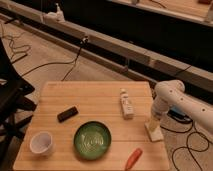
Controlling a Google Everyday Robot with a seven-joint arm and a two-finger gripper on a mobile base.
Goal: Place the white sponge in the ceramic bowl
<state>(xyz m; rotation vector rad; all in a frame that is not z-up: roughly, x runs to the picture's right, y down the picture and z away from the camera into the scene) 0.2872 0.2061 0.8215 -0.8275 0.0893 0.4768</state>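
Note:
I will put the white sponge in the green ceramic bowl, so next my gripper will grab the sponge by one short end.
The white sponge lies flat at the right edge of the wooden table. My gripper points down right over the sponge's far end, on a white arm that reaches in from the right. It is open and touches or nearly touches the sponge, which rests on the table. The ceramic bowl, green and glossy with nothing in it, sits at the front middle of the table, well left of the sponge.
A white bottle lies between the bowl and my arm. A small white cup stands at the front left, a black block behind it. An orange-red object lies at the front edge. A dark chair stands on the left, and cables run across the floor.

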